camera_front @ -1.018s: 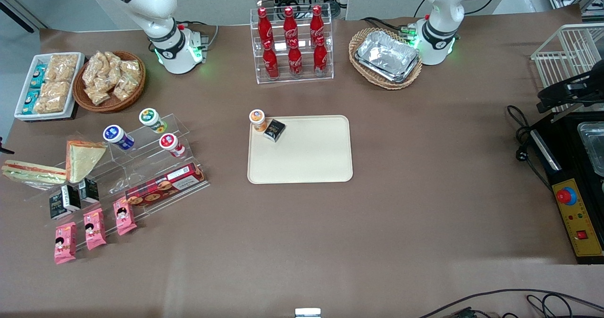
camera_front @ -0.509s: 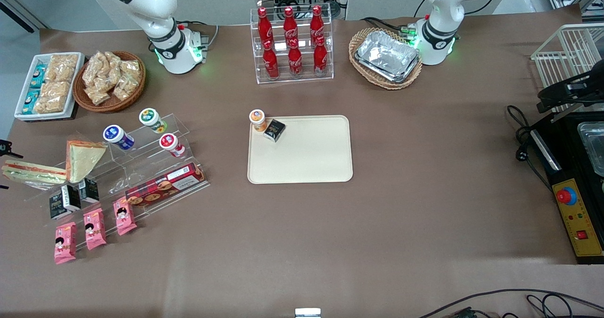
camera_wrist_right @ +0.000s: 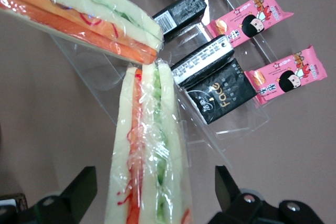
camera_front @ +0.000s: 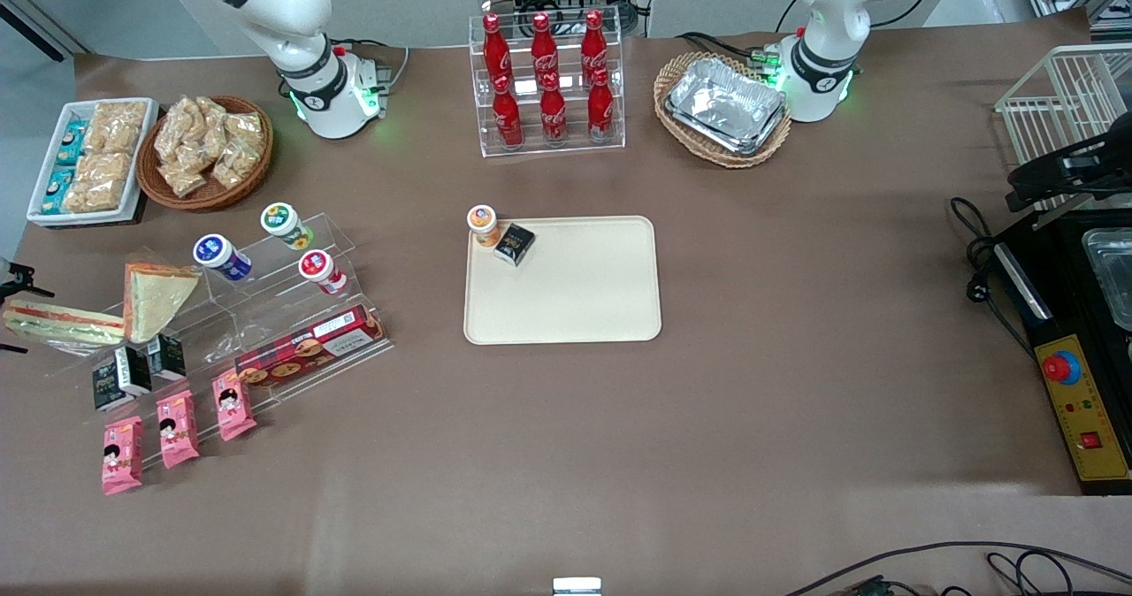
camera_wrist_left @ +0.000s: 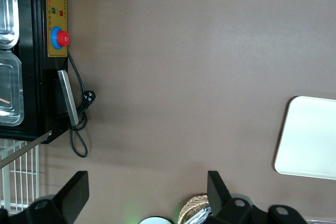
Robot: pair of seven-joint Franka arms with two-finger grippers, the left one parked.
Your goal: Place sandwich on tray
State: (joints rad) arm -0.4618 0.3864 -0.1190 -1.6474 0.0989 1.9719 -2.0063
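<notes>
My gripper grabs the lying sandwich (camera_front: pixel 26 316) around its middle next. Then my gripper places the sandwich on the tray (camera_front: pixel 584 304).
The sandwich (camera_front: pixel 62 322) lies on the clear display stand at the working arm's end of the table, its red-orange and green stripes showing. In the right wrist view the sandwich (camera_wrist_right: pixel 149 161) runs lengthwise between my two dark fingers. My gripper (camera_front: pixel 11 313) is open at the edge of the front view, one finger on each side of the sandwich's wide end, not touching it (camera_wrist_right: pixel 155 203). The cream tray (camera_front: pixel 584 304) lies in the middle of the table and also shows in the left wrist view (camera_wrist_left: pixel 315 140).
A second wedge with a pale-yellow face (camera_front: pixel 155 295) stands beside the sandwich, tips nearly touching (camera_wrist_right: pixel 79 14). Black packs (camera_wrist_right: pixel 218 93) and pink packets (camera_wrist_right: pixel 249 19) lie close by on the stand. An orange-lidded cup (camera_front: pixel 482 223) and a black box (camera_front: pixel 515 243) sit in one tray corner.
My gripper's fingers have come a little further into the front view beside the sandwich's wide end. Nothing else has moved.
</notes>
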